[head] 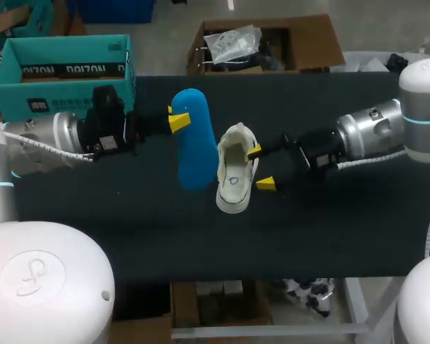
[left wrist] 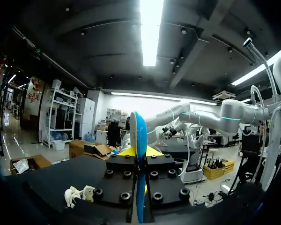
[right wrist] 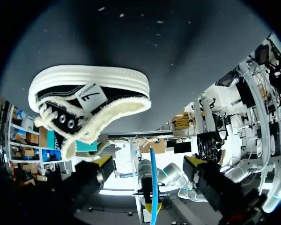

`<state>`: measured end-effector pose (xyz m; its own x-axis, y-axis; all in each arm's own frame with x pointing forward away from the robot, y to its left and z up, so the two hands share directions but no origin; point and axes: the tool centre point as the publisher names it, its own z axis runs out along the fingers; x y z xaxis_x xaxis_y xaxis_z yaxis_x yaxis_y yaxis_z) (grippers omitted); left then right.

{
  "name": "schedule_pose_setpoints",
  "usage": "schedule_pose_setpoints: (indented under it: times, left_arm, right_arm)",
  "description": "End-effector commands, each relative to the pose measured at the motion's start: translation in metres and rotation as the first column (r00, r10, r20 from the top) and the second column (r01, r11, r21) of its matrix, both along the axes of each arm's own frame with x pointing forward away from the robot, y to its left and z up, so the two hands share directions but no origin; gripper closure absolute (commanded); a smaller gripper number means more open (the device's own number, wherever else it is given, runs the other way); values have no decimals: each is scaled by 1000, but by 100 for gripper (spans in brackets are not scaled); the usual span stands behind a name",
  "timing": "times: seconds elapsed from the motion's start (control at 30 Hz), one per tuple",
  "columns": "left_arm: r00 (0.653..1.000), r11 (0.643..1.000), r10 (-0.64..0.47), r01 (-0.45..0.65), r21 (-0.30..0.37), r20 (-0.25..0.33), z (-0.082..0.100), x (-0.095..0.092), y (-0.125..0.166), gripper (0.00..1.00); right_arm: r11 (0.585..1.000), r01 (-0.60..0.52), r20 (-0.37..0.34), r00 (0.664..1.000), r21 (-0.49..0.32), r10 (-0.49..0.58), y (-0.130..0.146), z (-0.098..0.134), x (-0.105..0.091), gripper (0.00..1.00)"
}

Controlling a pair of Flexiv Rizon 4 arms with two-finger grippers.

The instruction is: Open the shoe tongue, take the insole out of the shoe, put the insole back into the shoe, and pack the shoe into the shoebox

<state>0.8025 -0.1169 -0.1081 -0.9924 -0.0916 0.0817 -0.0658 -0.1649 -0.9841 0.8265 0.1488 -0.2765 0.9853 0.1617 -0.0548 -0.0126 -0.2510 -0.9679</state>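
The blue insole has to go back into the shoe (head: 235, 172), so the robot's right gripper will grab it next by its free rounded end (head: 196, 178).
My left gripper (head: 177, 120) is shut on a blue insole (head: 192, 140) and holds it above the table's middle. Its own view shows the insole (left wrist: 140, 133) edge-on between the yellow fingertips (left wrist: 152, 151). A black canvas shoe with a white sole (head: 235, 168) lies on the dark table just right of the insole, its opening facing up. My right gripper (head: 260, 168) stands open right beside the shoe, with nothing between its fingers. In the right wrist view the shoe (right wrist: 89, 93) lies just ahead of the gripper (right wrist: 147, 168), with the insole (right wrist: 153, 180) beyond.
A teal shoebox (head: 64, 68) stands open at the table's back left, behind my left arm. An open cardboard box (head: 265, 43) sits beyond the far edge. Bare black tabletop (head: 201, 236) stretches along the front.
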Motion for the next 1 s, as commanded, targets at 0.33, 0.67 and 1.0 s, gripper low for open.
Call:
schedule_pose_setpoints:
  times: [0.33, 0.67, 1.0]
  left_arm:
    - [992, 987, -100, 109, -122, 72, -29, 11, -34, 100]
    - [989, 983, -119, 129, -131, 84, -40, 12, -50, 100]
    - [989, 983, -122, 132, -129, 81, -41, 12, -49, 100]
  right_arm:
    - [998, 1, 11, 1000, 56, -1, 32, 2, -5, 28]
    - [996, 2, 22, 1000, 89, -4, 44, 6, -11, 56]
    - [995, 25, 32, 999, 96, -28, 42, 7, -18, 60]
